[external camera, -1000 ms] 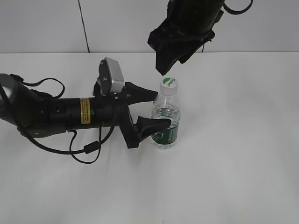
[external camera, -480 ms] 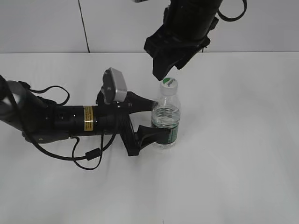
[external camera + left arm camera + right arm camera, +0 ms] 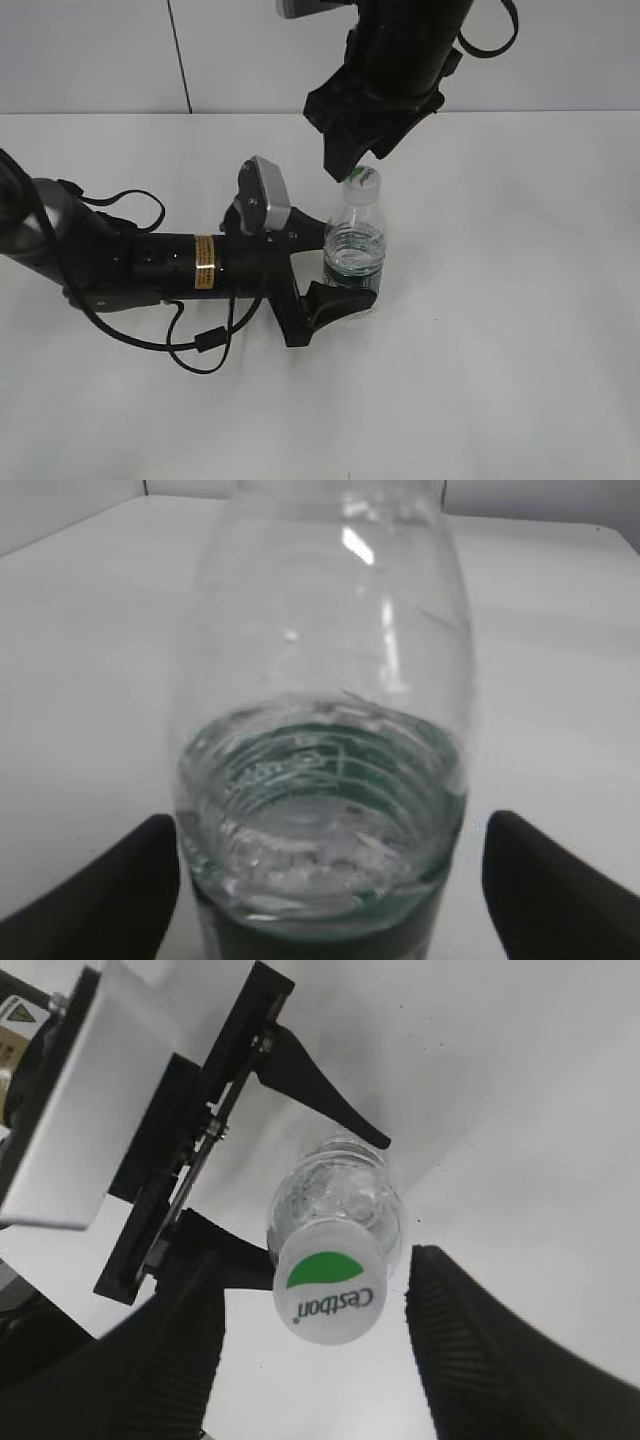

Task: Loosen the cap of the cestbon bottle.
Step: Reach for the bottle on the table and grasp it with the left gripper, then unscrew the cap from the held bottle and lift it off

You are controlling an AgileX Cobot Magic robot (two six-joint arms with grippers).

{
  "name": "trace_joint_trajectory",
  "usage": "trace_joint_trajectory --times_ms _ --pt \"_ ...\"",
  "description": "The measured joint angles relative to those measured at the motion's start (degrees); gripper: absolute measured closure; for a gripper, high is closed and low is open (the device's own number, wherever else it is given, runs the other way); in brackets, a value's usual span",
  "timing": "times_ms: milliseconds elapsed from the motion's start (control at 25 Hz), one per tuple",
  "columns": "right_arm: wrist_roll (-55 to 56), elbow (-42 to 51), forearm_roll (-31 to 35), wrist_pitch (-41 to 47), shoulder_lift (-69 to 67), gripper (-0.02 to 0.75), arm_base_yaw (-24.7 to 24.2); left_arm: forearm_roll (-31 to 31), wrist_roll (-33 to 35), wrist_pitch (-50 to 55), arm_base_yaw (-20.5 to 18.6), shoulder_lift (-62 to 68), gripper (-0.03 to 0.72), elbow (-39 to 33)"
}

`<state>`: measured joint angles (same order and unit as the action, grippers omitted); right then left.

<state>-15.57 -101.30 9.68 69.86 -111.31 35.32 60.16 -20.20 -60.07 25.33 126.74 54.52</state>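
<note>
My left gripper will next hold the cestbon bottle by its lower body (image 3: 352,262) (image 3: 320,820) to keep the bottle steady while the cap is loosened.
The cestbon bottle (image 3: 353,250) stands upright on the white table, clear with a dark green label band and water inside. Its cap (image 3: 362,180), white with a small green leaf mark and lettering, shows from above in the right wrist view (image 3: 328,1295). My left gripper (image 3: 345,268) lies sideways and is open, one finger on each side of the bottle's lower body. In the left wrist view the bottle (image 3: 320,730) fills the space between the fingers (image 3: 325,900), with a small gap on the right. My right gripper (image 3: 355,160) hangs open just above the cap, its fingers (image 3: 330,1360) either side of it.
The white table (image 3: 500,330) stretches all round the bottle. A white wall with a dark seam (image 3: 178,55) rises behind it. The left arm's cable (image 3: 190,340) loops on the table beside the arm.
My left arm has moved down, and its open fingers still straddle the bottle. My right gripper has shifted a little left and down, closer over the cap.
</note>
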Motion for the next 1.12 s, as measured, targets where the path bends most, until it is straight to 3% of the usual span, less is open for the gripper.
trace_joint_trajectory --times_ms 320,480,720,1120 --pt "0.5 0.0 -0.9 0.0 -0.4 0.295 0.0 -5.4 1.7 1.1 0.9 0.1 0.128 0.1" --pt "0.7 0.0 -0.9 0.0 -0.3 0.295 0.0 -5.2 1.8 1.5 0.9 0.1 0.160 0.1" --pt "2.6 0.0 -0.9 0.0 -0.3 0.295 0.0 -4.2 1.8 1.5 0.9 0.1 0.265 0.1" --pt "4.8 0.0 -1.1 0.1 -1.7 0.295 0.0 -4.2 1.8 1.5 0.9 0.1 0.268 0.1"
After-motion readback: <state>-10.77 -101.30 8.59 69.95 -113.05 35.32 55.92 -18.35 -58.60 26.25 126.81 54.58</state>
